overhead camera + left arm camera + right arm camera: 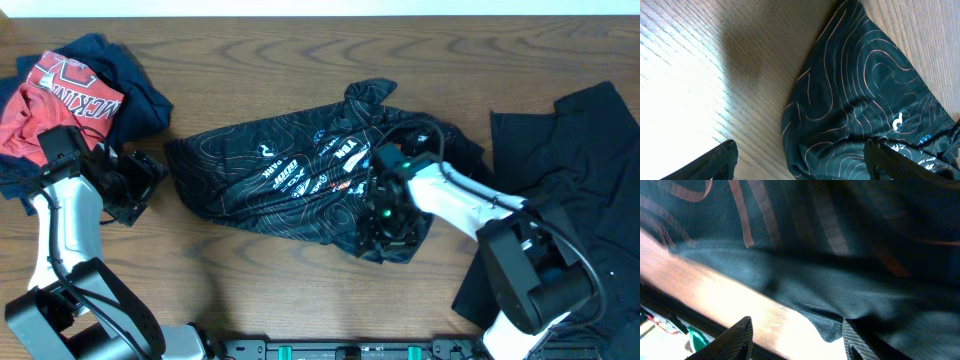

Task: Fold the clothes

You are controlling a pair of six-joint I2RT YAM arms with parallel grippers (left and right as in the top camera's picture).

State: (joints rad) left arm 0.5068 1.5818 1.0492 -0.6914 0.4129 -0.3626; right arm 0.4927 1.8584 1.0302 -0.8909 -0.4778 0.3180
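Note:
My right gripper grabs the black cycling jersey by its sleeve next, to stretch the jersey out flat for folding.
The black cycling jersey, with thin contour lines and small logos, lies crumpled across the middle of the wooden table. My left gripper is open just left of the jersey's left edge. In the left wrist view, the jersey's edge lies between the spread fingers. My right gripper is low over the jersey's front right edge. In the right wrist view it is open, with a corner of the jersey's sleeve hanging between the fingers, against the right one.
A red printed shirt and a navy garment are piled at the back left, behind my left arm. A plain black garment lies spread at the right edge. The table's front edge runs well in front of the right gripper.

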